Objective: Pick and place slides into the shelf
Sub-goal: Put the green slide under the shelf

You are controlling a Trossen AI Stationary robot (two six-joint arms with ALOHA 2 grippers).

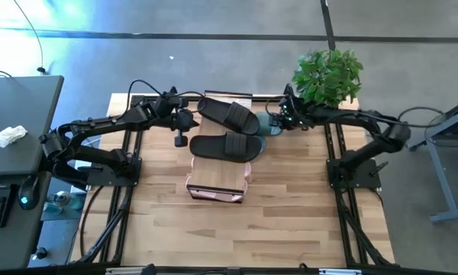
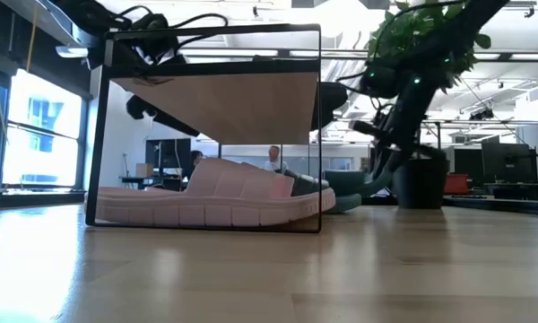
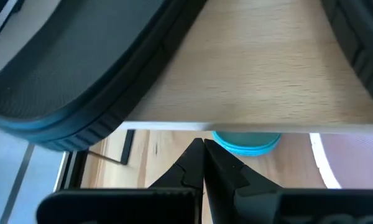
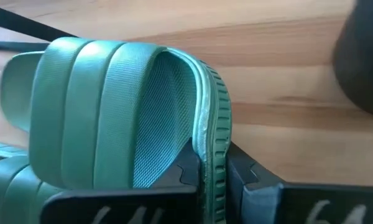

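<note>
The green slide sticks out well beyond the plank's edge, so my right gripper should keep holding it until it is farther under the plank.
The shelf [image 1: 217, 172], a light plank on a thin black frame, stands mid-table. Two black slides [image 1: 227, 114] [image 1: 225, 147] lie soles down on its plank top. Pale pink slides [image 2: 215, 202] rest on the table under it. Two dull green slides [image 1: 266, 126] are by the shelf's far right corner; one [image 4: 118, 106] is in my right gripper [image 4: 208, 163], which is shut on it, and the other [image 4: 12, 177] lies beside it. My left gripper [image 3: 203, 149] is shut and holds nothing, just off the plank's left edge [image 3: 174, 126]. My right gripper pinches the green slide's rim [image 4: 210, 134] at the toe end, beyond the wide strap. One finger [image 4: 188, 167] is inside, over the open footbed just past the strap, and the other [image 4: 237, 169] outside against the sole's ribbed edge. The fingers slant down from the table's right. The slide is held sole down.
A potted plant [image 1: 328, 76] stands at the table's far right corner, close behind my right arm. A dark desk [image 1: 15, 130] with a crumpled white cloth is off the table's left. Bare wood lies toward the near edge [image 1: 244, 237].
</note>
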